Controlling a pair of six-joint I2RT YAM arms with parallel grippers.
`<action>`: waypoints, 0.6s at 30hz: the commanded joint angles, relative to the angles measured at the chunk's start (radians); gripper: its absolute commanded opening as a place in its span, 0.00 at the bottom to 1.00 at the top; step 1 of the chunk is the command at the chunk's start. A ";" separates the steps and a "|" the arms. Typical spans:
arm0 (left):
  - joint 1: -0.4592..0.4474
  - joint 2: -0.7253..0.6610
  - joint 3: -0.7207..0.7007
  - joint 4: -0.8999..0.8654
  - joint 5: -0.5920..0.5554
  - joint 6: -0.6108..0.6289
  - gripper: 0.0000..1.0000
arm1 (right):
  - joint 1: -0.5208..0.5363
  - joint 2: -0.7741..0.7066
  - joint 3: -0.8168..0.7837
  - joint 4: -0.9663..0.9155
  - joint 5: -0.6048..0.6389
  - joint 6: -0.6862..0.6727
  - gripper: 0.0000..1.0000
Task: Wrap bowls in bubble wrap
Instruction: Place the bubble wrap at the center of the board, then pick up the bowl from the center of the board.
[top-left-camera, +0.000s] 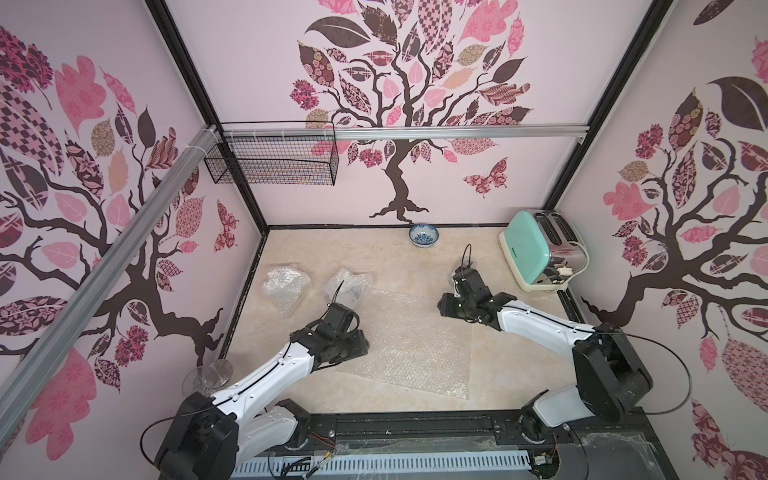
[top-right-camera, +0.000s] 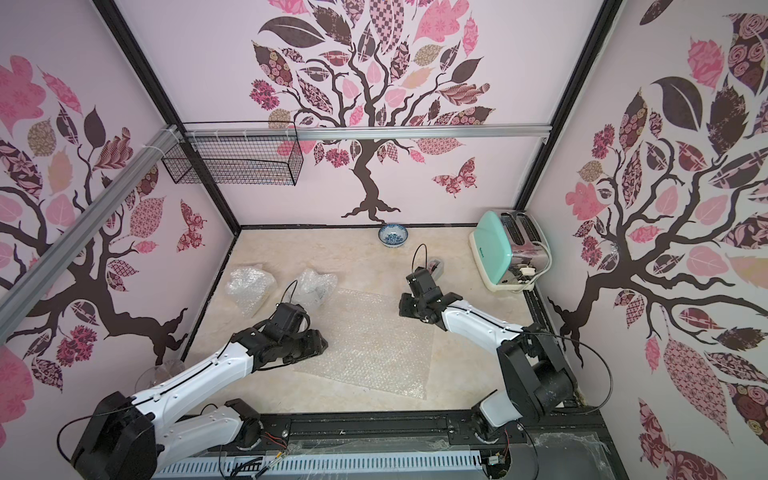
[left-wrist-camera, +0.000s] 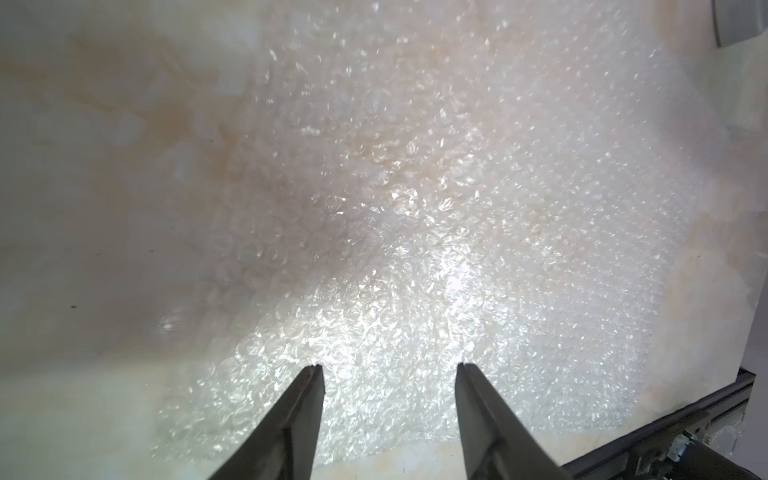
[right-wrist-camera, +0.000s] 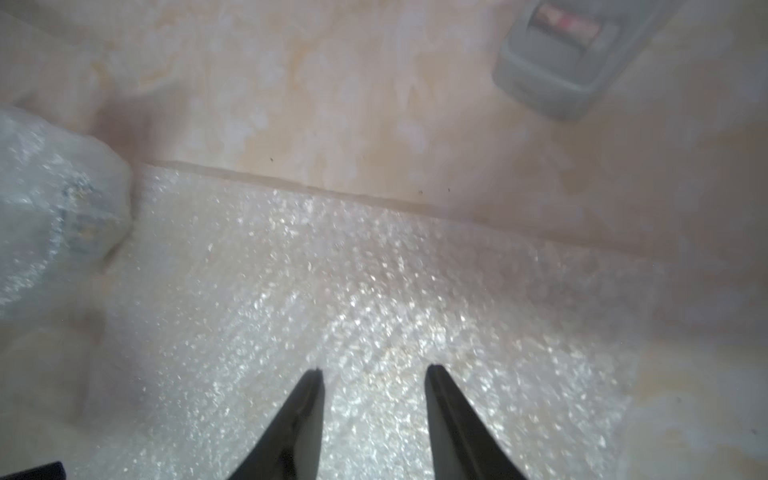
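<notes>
I need to set the bowl (top-left-camera: 424, 236) upright on the bubble wrap, so next I should grab it with my right gripper by its rim on the toaster side.
A flat sheet of bubble wrap (top-left-camera: 409, 345) (top-right-camera: 370, 338) lies in the middle of the table. Both grippers hover over it, open and empty. My left gripper (left-wrist-camera: 390, 366) (top-left-camera: 358, 341) is above the sheet's near left part (left-wrist-camera: 415, 249). My right gripper (right-wrist-camera: 374, 368) (top-left-camera: 445, 306) is above its far right part (right-wrist-camera: 332, 270). One blue-and-white bowl (top-left-camera: 424, 236) (top-right-camera: 392, 235) stands uncovered at the back wall. Two crumpled bubble-wrap bundles (top-left-camera: 286, 286) (top-left-camera: 350, 283) sit at the left; something bluish shows faintly through the nearer bundle (right-wrist-camera: 54, 199).
A mint and chrome toaster (top-left-camera: 540, 253) stands at the back right. A small grey device (top-right-camera: 435, 266) (right-wrist-camera: 557, 62) lies beyond the right gripper. A clear glass (top-left-camera: 210, 376) is at the front left, and a wire basket (top-left-camera: 274, 160) hangs on the back rail.
</notes>
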 joint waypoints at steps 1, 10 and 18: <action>0.015 -0.055 0.089 -0.054 -0.080 0.037 0.59 | -0.092 0.100 0.147 0.074 -0.012 0.031 0.45; 0.047 -0.076 0.117 -0.063 -0.019 0.073 0.60 | -0.215 0.557 0.681 0.001 -0.027 0.126 0.46; 0.050 -0.105 0.085 -0.044 -0.021 0.064 0.63 | -0.235 0.844 0.995 -0.061 -0.135 0.149 0.44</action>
